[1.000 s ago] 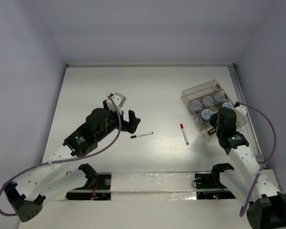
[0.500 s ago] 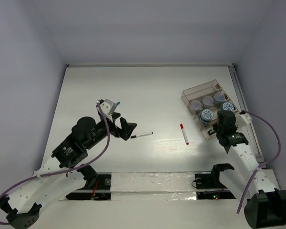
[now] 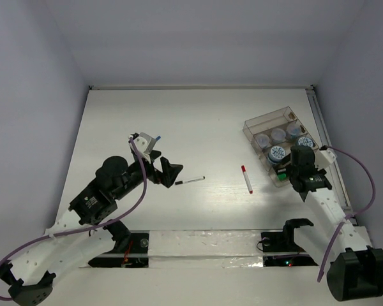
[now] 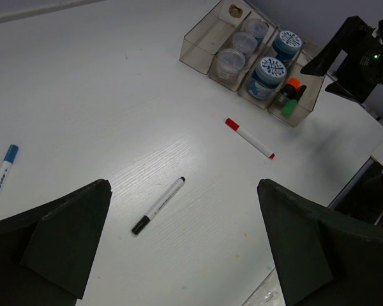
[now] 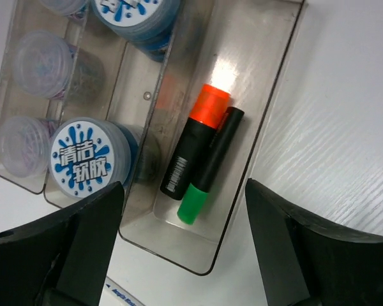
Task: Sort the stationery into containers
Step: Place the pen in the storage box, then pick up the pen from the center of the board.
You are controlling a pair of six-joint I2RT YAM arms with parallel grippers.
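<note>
I will grab the red-capped white pen by its white body [image 3: 247,180] with my right gripper next, so both ends stay free to fit inside the tray [image 3: 266,116].
The clear tray [image 3: 266,116] stands at the right. In its nearest compartment a green-capped marker [image 5: 210,172] and an orange-capped marker [image 5: 193,150] lie side by side. My right gripper [image 5: 184,183] hangs open just above them, holding nothing. Blue-and-white pots [image 5: 82,159] and greyish pots [image 3: 278,134] fill the two middle compartments, and the farthest is empty. A thin black-and-white pen [image 3: 189,181] lies on the table just right of my open, empty left gripper [image 3: 169,172]. A red-capped white pen [image 3: 247,179] lies between that pen and the tray.
A blue-capped white pen [image 4: 1,180] lies on the table to the left of the left gripper. Purple cables loop off both arms. The table's right edge rail [image 3: 325,146] runs close behind the tray.
My right gripper has opened over the tray, and the green-capped marker now lies free beside the orange one. The left arm drew back towards the near left, then stopped.
</note>
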